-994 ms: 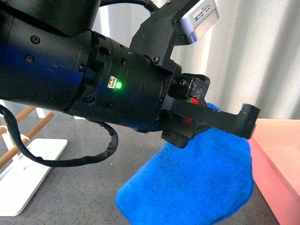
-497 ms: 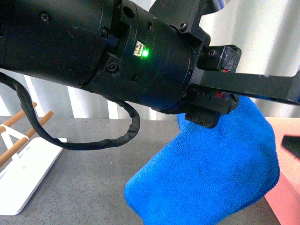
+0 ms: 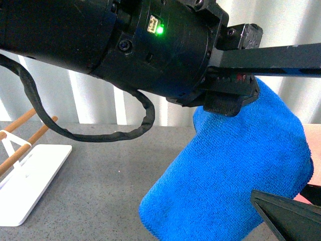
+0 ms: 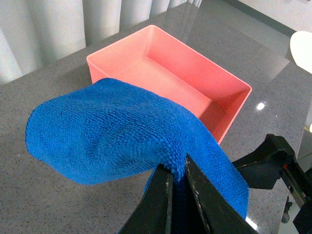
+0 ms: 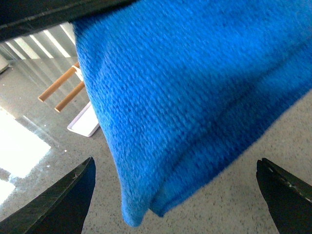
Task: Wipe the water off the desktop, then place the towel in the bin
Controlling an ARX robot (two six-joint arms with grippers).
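The towel [image 5: 180, 83] hangs loosely from my left gripper. I will reach it with my right gripper and grab its lower fold [image 5: 147, 187], which hangs free above the desktop.
My left gripper [image 4: 176, 168] is shut on a fold of the blue towel [image 4: 107, 126] and holds it in the air above the grey speckled desktop [image 4: 48, 204]. The towel hangs down below my left arm [image 3: 125, 45] in the front view [image 3: 235, 175]. The pink bin [image 4: 170, 83] stands just beyond the towel, empty; a sliver of it shows at the right edge of the front view [image 3: 317, 143]. My right gripper [image 5: 175, 163] is open, jaws wide apart, just under the towel's hanging edge [image 5: 185, 87] and not touching it. One of its fingers [image 3: 286, 213] shows low in the front view.
A flat white tray-stand with wooden bars [image 3: 25, 175] stands on the desktop at the left, also in the right wrist view [image 5: 83, 122]. A pale curtain hangs behind the table. A white rounded object [image 4: 302, 48] sits past the bin.
My left arm has risen and swung right, carrying the towel higher and toward the bin. A finger of my right gripper has come into the front view's bottom right.
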